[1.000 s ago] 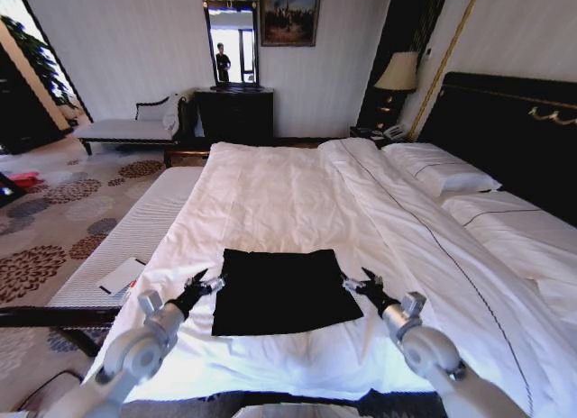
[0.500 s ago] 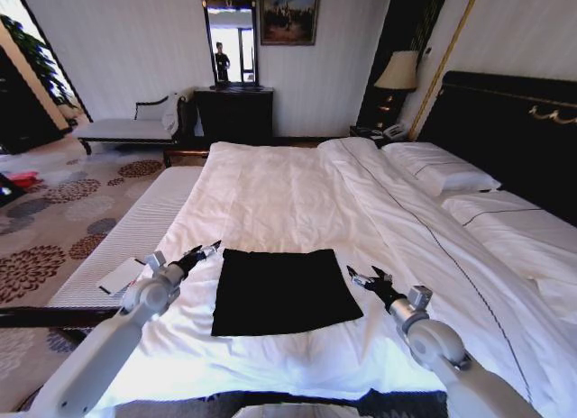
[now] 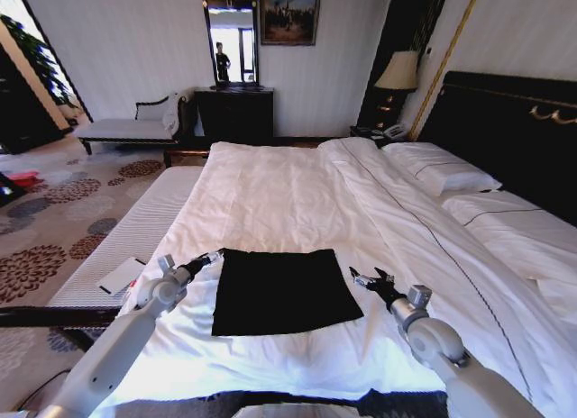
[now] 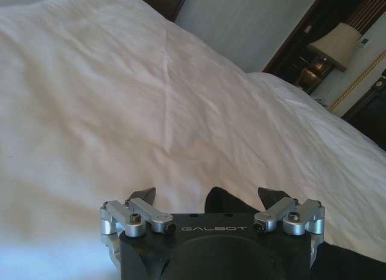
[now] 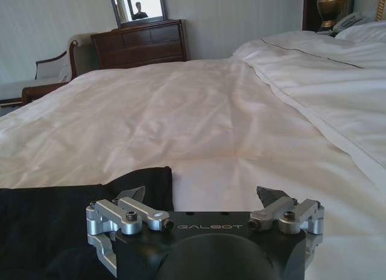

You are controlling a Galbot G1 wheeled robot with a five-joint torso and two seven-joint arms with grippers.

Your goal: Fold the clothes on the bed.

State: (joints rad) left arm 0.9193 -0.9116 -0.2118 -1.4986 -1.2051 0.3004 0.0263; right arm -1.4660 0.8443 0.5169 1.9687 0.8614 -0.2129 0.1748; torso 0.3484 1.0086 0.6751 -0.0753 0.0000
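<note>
The black clothes lie flat across the duvet and one corner curls up, so my left gripper should next grab the clothes by that raised corner [image 3: 333, 252] [image 5: 160, 178].
The clothes [image 3: 284, 290] lie as a flat, black, roughly square folded piece on the white duvet of the bed [image 3: 288, 193], near its front edge. My left gripper [image 3: 209, 256] hovers open just outside the fabric's far left corner; in the left wrist view the gripper [image 4: 207, 195] has a black corner of the clothes [image 4: 226, 203] just beyond its spread fingers. My right gripper [image 3: 368, 277] is open a little off the right edge of the fabric. In the right wrist view the gripper [image 5: 200, 195] holds nothing, and the clothes [image 5: 60, 213] lie beside one finger.
White pillows [image 3: 442, 175] rest against the dark headboard [image 3: 505, 121] at the right. A pale bench [image 3: 126, 128] and a dark dresser [image 3: 234, 112] stand along the back wall. A white pad [image 3: 122, 276] lies on the striped bench at the left, above patterned carpet [image 3: 54, 220].
My right gripper has drawn away from the fabric's right edge. The left one moved up to the far left corner; the right one shifted slightly outward. The black piece lies unmoved.
</note>
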